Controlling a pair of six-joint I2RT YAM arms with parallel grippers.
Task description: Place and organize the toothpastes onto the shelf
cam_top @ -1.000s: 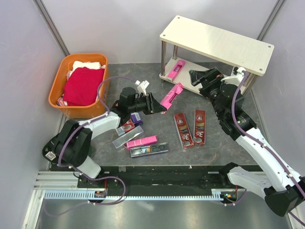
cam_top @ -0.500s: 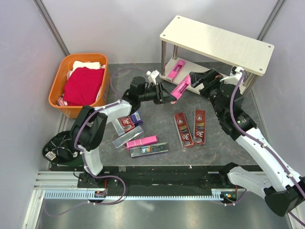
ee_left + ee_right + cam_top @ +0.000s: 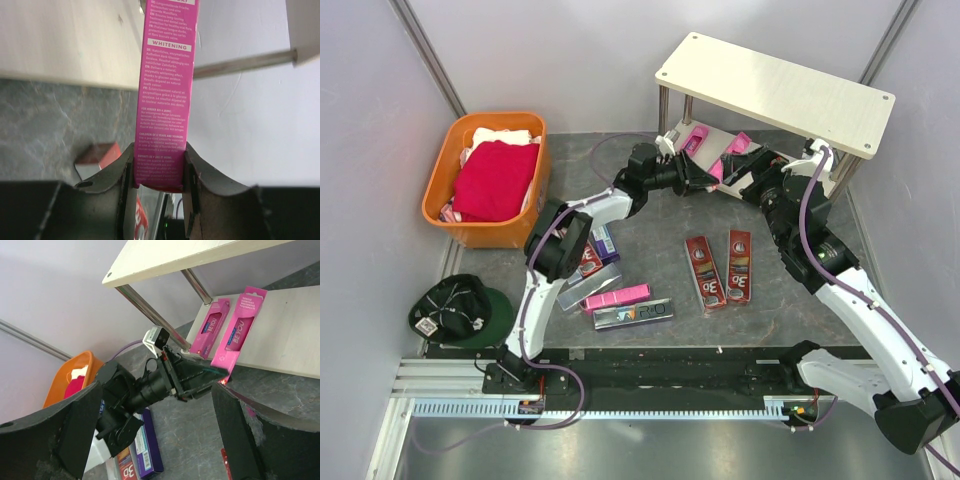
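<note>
My left gripper keeps hold of the bright pink carton for now: the carton slants above the shelf's lower board (image 3: 295,340), its near end past the board's front edge, and would end crooked, jutting off, if let go this early. The gripper should first move about 6 cm outward and about 5 cm down, then let go.
My left gripper (image 3: 708,172) (image 3: 160,170) is shut on the near end of a bright pink toothpaste carton (image 3: 732,150) (image 3: 167,75) (image 3: 240,330). The carton's far part lies over the shelf's lower board (image 3: 295,340), beside another pink carton (image 3: 692,140) (image 3: 212,326). The shelf (image 3: 775,88) stands at the back right. My right gripper (image 3: 745,168) (image 3: 155,430) hangs open just right of the left one, holding nothing. On the table lie three red cartons (image 3: 705,272) (image 3: 739,266), a pink one (image 3: 617,296), two silver-grey ones (image 3: 632,313) and a purple one (image 3: 605,243).
An orange basket (image 3: 432,200) with red and white cloths stands at the back left. A dark cap (image 3: 460,310) lies at the near left. The shelf's metal legs (image 3: 663,120) (image 3: 150,315) flank the lower board. Grey walls close in both sides.
My left arm has stretched right and away, carrying the pink carton from mid-table onto the shelf's lower board. This uncovered the dark cap. The right arm has hardly moved.
</note>
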